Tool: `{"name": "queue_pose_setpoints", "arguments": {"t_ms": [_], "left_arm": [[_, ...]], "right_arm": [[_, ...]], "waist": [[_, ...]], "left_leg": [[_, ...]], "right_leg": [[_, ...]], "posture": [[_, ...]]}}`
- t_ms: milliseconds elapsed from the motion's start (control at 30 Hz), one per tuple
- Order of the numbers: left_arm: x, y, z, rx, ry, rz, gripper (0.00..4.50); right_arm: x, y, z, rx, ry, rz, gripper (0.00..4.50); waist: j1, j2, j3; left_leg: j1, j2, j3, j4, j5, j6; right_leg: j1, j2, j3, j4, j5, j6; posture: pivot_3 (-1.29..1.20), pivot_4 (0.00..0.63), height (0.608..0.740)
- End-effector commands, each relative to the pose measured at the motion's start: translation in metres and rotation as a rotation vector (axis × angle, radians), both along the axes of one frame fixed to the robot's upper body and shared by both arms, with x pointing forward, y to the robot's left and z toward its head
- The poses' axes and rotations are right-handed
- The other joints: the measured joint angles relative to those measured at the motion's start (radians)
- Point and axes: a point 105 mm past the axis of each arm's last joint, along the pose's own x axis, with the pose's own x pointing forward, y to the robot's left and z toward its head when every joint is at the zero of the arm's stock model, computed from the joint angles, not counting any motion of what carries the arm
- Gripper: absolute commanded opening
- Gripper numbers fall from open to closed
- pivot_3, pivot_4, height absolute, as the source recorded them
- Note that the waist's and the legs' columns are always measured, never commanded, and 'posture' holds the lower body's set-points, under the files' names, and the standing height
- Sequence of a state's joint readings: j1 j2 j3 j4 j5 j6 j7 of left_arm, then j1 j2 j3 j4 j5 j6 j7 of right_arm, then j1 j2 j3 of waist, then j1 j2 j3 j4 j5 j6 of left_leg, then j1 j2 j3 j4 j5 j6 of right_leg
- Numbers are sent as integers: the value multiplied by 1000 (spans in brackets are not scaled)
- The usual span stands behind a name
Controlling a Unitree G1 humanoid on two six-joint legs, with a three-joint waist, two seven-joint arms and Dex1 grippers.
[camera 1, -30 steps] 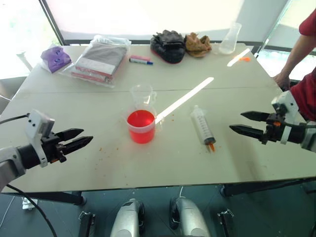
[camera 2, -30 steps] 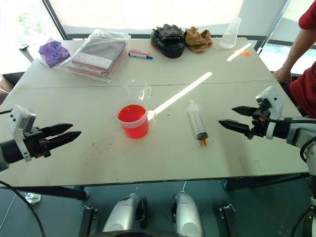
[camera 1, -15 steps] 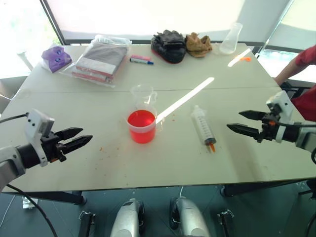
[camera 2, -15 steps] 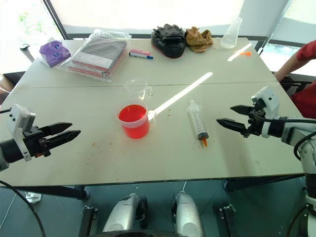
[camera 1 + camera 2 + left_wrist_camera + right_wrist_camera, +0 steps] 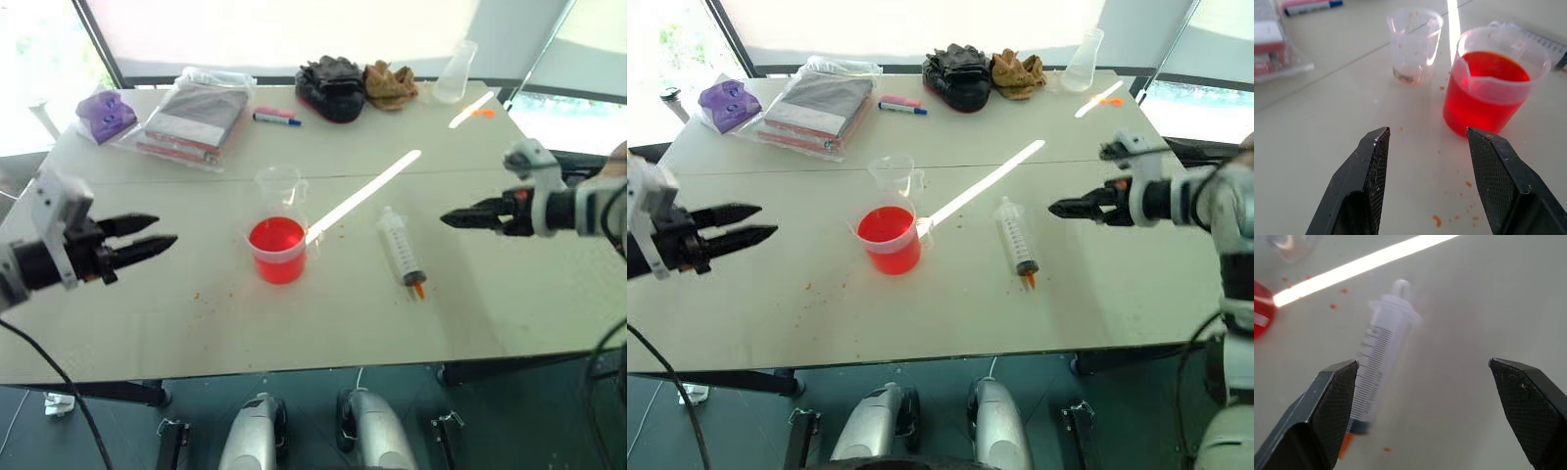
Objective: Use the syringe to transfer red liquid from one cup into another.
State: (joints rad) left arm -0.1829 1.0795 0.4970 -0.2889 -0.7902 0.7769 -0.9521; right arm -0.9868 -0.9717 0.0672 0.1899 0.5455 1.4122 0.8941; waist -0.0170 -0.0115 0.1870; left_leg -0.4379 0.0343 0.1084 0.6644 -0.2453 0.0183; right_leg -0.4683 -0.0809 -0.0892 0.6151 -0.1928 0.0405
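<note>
The right gripper picks up the syringe by its body near its middle (image 5: pixel 399 243) next, since the syringe stretches long from its plunger end to its orange tip (image 5: pixel 419 291).
The syringe (image 5: pixel 402 250) lies flat on the white table (image 5: pixel 323 323), its orange tip toward the near edge. To its left stands the wide cup of red liquid (image 5: pixel 277 250), and just behind that the small colourless cup (image 5: pixel 280 186). My right gripper (image 5: pixel 446 219) hovers open to the right of the syringe, pointing at it; in the right wrist view the syringe (image 5: pixel 1378 367) lies by one finger. At the left my left gripper (image 5: pixel 165 229) is open and empty, pointing toward the red cup (image 5: pixel 1493 93) and the small cup (image 5: pixel 1414 44).
Along the far edge lie a clear conical flask (image 5: pixel 456 73), black gloves (image 5: pixel 331 88), a brown glove (image 5: pixel 390 83), a red-and-blue marker (image 5: pixel 276 118), a bagged cloth (image 5: pixel 196 117) and a purple object (image 5: pixel 106 113). Small orange specks dot the table around the cups.
Both grippers have risen. The right one has moved in toward the syringe and rolled. The person's arm at the right edge has almost left the view.
</note>
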Motion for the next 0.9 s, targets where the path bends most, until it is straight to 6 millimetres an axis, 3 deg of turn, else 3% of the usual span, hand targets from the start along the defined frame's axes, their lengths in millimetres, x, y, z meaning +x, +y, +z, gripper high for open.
{"name": "queue_pose_setpoints", "arguments": {"t_ms": [33, 233, 333, 600, 833, 900], "left_arm": [[2, -12, 11, 10, -22, -96, 2585], [12, -35, 22, -64, -132, -112, 2585], [7, -44, 17, -103, -140, -99, 2585], [-3, -42, -1, -146, -128, 19, 2585], [-6, -39, -8, -164, -134, 79, 2585], [-5, -39, -12, -164, -132, 89, 2585]], "right_arm": [[8, 27, 6, 42, 114, 47, 4458], [23, 56, -11, -31, 258, 93, 4458], [32, 57, -26, -96, 291, 87, 4458], [48, 58, -63, -206, 355, 78, 4458], [45, 63, -102, -313, 437, 111, 4458], [46, 63, -110, -340, 427, 116, 3947]], "waist": [[-2, 0, 0], [7, -1, 0], [4, -1, 0], [0, -1, 0], [-1, -3, -2], [-2, -5, -3]], "left_leg": [[-1, 0, 0, 0, 0, 0], [-7, -2, 2, 1, 0, 2], [-8, -2, 3, 3, -1, 4], [-5, -2, 3, 3, -1, 4], [0, -2, 1, 4, 0, 2], [5, -2, 1, 3, 0, 2]], "right_leg": [[-1, 0, 0, 0, 0, 0], [-4, 1, -1, 2, 3, 6], [-4, 0, 0, 1, 6, 11], [-1, 2, 1, 1, 7, 12], [4, 2, 0, 3, 7, 12], [8, 2, 0, 3, 6, 12]], "posture": [[0, 150, 740], [0, 150, 740], [0, 150, 740], [0, 150, 740], [0, 150, 740], [0, 150, 740]]}}
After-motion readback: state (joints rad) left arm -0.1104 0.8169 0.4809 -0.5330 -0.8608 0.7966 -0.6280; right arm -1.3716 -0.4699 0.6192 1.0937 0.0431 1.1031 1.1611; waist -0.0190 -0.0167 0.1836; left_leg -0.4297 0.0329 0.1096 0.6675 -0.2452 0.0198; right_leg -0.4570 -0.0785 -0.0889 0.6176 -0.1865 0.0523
